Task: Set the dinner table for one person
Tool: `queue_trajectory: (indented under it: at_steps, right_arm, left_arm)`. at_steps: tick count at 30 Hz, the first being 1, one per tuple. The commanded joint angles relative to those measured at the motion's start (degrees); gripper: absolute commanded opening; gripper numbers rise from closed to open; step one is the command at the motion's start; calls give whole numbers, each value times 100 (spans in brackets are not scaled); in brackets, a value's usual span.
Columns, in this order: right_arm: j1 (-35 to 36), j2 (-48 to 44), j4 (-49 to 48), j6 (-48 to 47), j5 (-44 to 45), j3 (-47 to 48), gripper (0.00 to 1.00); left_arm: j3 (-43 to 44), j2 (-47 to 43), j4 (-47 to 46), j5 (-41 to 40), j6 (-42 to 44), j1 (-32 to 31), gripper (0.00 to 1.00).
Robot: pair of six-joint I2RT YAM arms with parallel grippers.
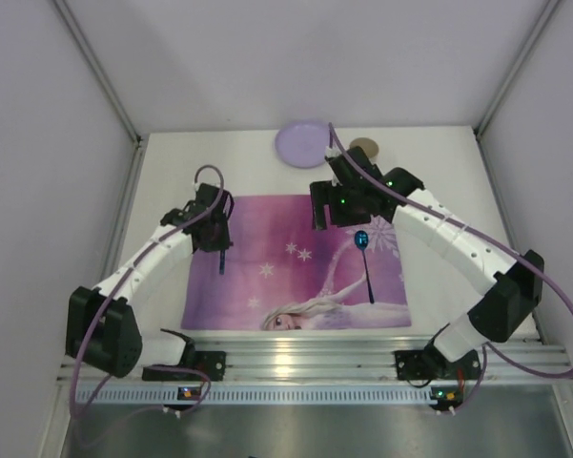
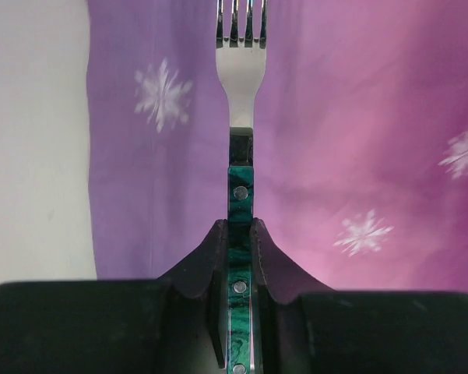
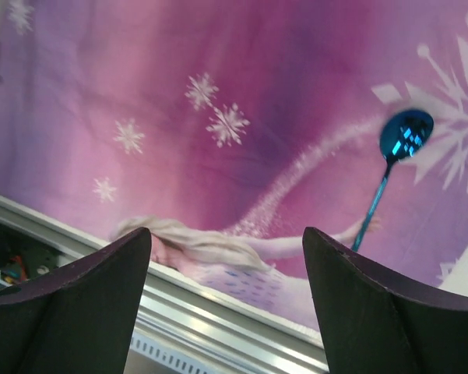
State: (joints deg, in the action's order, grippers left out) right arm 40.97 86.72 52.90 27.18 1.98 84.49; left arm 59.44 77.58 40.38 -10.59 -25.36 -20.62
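Observation:
The fork (image 2: 241,117) is still above the placemat and would drop short if the left gripper opened now, so the left gripper needs to keep holding the fork until it's lower.
My left gripper (image 2: 240,234) is shut on a fork (image 2: 241,117) with a green marbled handle, over the left part of the purple princess placemat (image 1: 296,262) on the white dinner table (image 1: 162,191); it also shows in the top view (image 1: 219,250). My right gripper (image 3: 226,241) is open and empty, held above the placemat's upper right (image 1: 329,208). A blue spoon (image 1: 365,258) lies on the placemat's right side, also seen in the right wrist view (image 3: 393,160). A lilac plate (image 1: 302,143) sits at the table's far edge.
A round tan object (image 1: 364,147) lies behind the right arm next to the plate. An aluminium rail (image 1: 305,358) runs along the near edge. Grey walls enclose the table on three sides.

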Motion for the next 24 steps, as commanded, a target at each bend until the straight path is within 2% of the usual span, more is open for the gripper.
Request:
queue_trajectory:
  at_steps: [1,6,11,12,14,19,22,23,24]
  right_arm:
    - [-98,336,-62,-230,-346,866,79]
    - [-168,749,80,-336,-523,1482,79]
    - [-265,1101,89,-371,-716,1790,80]
    - [-317,1258,80,-380,-786,1947,80]
    - [-388,1548,45,-380,-883,2150,80]
    - [-844,2287,-219,-196,-1375,3002,80]
    - [-1152,2841,-490,41,-1534,3450,82]
    - [-1222,2990,-553,94,-1499,3565,82]
    - [-1327,3270,-571,190,-1298,3792,83]
  left_arm:
    - [-678,-813,-223,-154,-495,23,0]
    - [-1416,-903,-574,66,-672,-21,0]
    - [-1576,-701,-900,136,-681,-65,0]
    - [-1550,-570,-874,84,-680,-56,10]
    - [-1488,-429,-795,92,-611,-65,13]
    - [-1295,-138,-541,-118,-557,-65,45]
    - [-1023,-33,-251,-232,-487,-65,51]
    - [-909,11,-119,-424,-487,-47,58]
    - [-664,72,152,-487,-487,-56,58]
